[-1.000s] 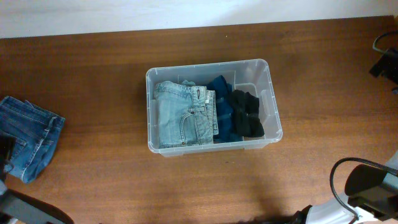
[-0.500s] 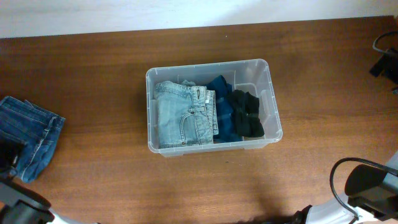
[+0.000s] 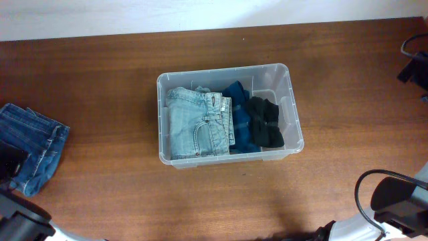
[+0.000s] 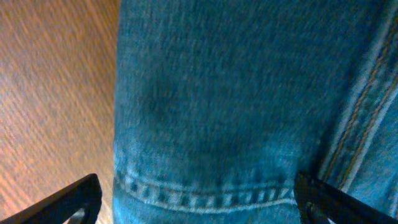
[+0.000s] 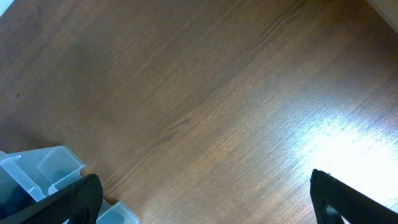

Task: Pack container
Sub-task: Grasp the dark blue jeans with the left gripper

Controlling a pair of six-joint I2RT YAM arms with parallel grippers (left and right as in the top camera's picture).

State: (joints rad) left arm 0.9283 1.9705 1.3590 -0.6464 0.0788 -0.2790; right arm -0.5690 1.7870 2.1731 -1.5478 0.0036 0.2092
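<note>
I will next grab the blue jeans by their stitched hem with my left gripper and pinch the folded layers together, so they stay bundled to pack into the container (image 3: 221, 69).
The container (image 3: 221, 69), a clear plastic bin, stands mid-table in the overhead view. It holds folded light-blue jeans (image 3: 197, 124), a dark blue garment (image 3: 237, 110) and a black garment (image 3: 264, 124). A loose pair of blue jeans (image 3: 37, 140) lies on the table at the far left. My left gripper (image 4: 196, 199) is open, low over these jeans (image 4: 236, 93), with a finger on each side of a stitched hem. My right gripper (image 5: 205, 199) is open and empty above bare table, with a corner of the container (image 5: 43, 168) at its lower left.
The wooden table (image 3: 100, 87) reaches a pale wall at the back. Dark equipment (image 3: 414, 63) sits at the right edge. The right arm's base and a cable (image 3: 394, 197) fill the front right corner.
My left gripper has shifted a little further onto the near edge of the loose jeans. The container, its contents and the right arm have not moved.
</note>
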